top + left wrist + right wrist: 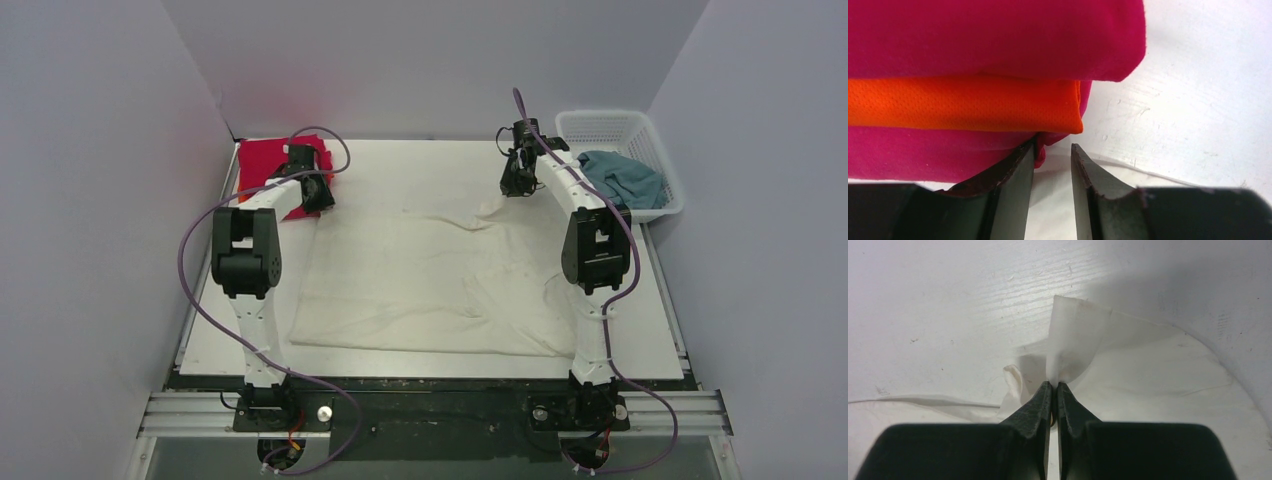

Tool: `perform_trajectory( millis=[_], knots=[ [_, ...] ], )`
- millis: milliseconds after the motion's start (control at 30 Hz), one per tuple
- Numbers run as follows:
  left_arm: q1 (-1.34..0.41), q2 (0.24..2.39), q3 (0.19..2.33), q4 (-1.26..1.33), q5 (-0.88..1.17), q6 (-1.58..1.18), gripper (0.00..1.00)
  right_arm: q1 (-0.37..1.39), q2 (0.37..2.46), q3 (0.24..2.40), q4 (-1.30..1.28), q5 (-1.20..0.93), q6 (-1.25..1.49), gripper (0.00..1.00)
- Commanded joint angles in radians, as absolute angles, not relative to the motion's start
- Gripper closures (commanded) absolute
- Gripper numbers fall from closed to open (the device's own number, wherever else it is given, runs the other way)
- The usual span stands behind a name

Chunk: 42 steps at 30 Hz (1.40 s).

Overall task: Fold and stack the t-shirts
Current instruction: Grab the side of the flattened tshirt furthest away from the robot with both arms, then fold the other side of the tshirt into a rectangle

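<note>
My left gripper grabs the cream t-shirt's far corner beside the stack next, to fold the t-shirt's far edge over with both grippers.
A cream t-shirt (pixel 430 280) lies spread flat across the middle of the table. My right gripper (pixel 515 182) is shut on its far right corner, and in the right wrist view (pixel 1055 384) a flap of cream cloth (pixel 1073 340) stands up from the closed tips. A folded stack sits at the back left, a magenta-pink shirt (pixel 265 160) on top. In the left wrist view the orange shirt (pixel 963 102) lies between magenta layers (pixel 993 35). My left gripper (pixel 1053 146) is open by a narrow gap at the stack's near corner, its left finger (pixel 1018 170) touching magenta cloth. It also shows in the top view (pixel 318 190).
A white mesh basket (pixel 610 125) stands at the back right with a grey-blue shirt (pixel 625 178) bunched inside. Grey walls close in the table on the left, back and right. The table's white surface (pixel 400 165) shows behind the cream shirt.
</note>
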State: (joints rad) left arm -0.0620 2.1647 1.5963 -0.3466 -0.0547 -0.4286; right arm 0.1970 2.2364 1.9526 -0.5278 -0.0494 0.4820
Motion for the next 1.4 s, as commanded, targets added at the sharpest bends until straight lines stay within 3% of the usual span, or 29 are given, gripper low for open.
perform_trajectory(
  millis=[0, 267, 500, 767, 1367],
  knots=[
    [-0.056, 2.111, 1.553, -0.427, -0.060, -0.390, 0.56, 0.194, 2.216, 1.959, -0.552, -0.046, 0.489, 1.00],
    [-0.064, 2.084, 1.520, -0.429, -0.011, -0.383, 0.53, 0.194, 2.216, 1.949, -0.552, -0.046, 0.485, 1.00],
    [-0.095, 2.081, 1.518, -0.440, -0.085, -0.343, 0.51, 0.194, 2.213, 1.937, -0.551, -0.047, 0.481, 1.00],
    [-0.102, 2.076, 1.548, -0.450, -0.102, -0.337, 0.98, 0.195, 2.196, 1.915, -0.549, -0.041, 0.476, 1.00],
    [-0.139, 1.910, 1.391, -0.415, -0.138, -0.372, 1.00, 0.195, 2.093, 1.819, -0.545, -0.026, 0.475, 1.00]
  ],
)
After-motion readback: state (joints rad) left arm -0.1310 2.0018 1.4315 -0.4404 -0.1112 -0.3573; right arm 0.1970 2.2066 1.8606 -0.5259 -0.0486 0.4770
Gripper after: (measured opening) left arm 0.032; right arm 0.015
